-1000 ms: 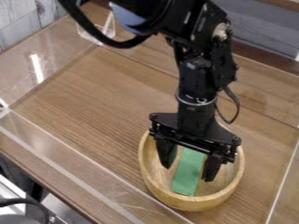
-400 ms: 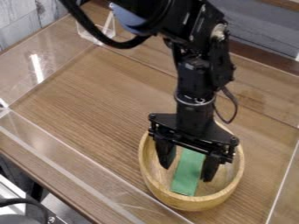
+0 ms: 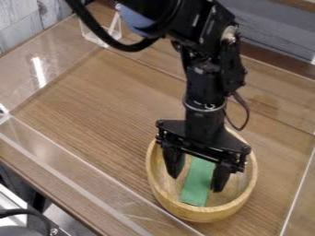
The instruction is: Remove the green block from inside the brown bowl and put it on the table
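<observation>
My gripper grabs the green block (image 3: 196,191) by its long sides near one end (image 3: 200,168) next, to take it out of the brown bowl.
The brown bowl (image 3: 163,195) sits on the table (image 3: 110,101) near the front right. The green block (image 3: 196,191) lies flat inside it, its far end running up between my fingers. My gripper (image 3: 201,171) points straight down into the bowl, open, with one finger on each side of the block. Whether the fingers touch the block cannot be told.
Clear acrylic walls (image 3: 50,55) border the tabletop on all sides. The black arm (image 3: 207,64) rises from the bowl toward the back. Bare wood-grain surface stretches to the left of the bowl.
</observation>
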`<state>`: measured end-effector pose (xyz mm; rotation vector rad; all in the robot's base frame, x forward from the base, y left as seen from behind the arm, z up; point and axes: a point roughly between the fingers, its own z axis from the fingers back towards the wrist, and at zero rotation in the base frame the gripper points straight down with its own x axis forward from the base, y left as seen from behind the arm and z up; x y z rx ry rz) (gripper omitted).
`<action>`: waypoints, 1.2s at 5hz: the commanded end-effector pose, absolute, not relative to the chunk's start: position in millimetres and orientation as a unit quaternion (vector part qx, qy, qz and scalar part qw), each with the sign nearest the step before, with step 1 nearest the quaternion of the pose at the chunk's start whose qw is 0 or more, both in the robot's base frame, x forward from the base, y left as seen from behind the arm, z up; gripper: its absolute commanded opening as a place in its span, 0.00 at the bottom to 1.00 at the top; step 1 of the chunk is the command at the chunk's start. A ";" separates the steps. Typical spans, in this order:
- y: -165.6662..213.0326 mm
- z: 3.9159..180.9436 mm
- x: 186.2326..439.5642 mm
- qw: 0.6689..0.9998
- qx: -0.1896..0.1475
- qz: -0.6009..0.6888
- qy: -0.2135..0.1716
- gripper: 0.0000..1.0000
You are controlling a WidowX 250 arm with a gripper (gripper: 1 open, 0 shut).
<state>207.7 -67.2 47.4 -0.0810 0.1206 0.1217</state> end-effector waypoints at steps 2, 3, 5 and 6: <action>-68.4 56.8 220.1 0.996 -0.051 0.059 0.038 1.00; -69.0 47.5 220.2 0.996 -0.050 0.060 0.036 1.00; -69.7 34.6 220.9 0.996 -0.050 0.063 0.033 1.00; -70.2 34.3 220.5 0.996 -0.051 0.064 0.031 0.00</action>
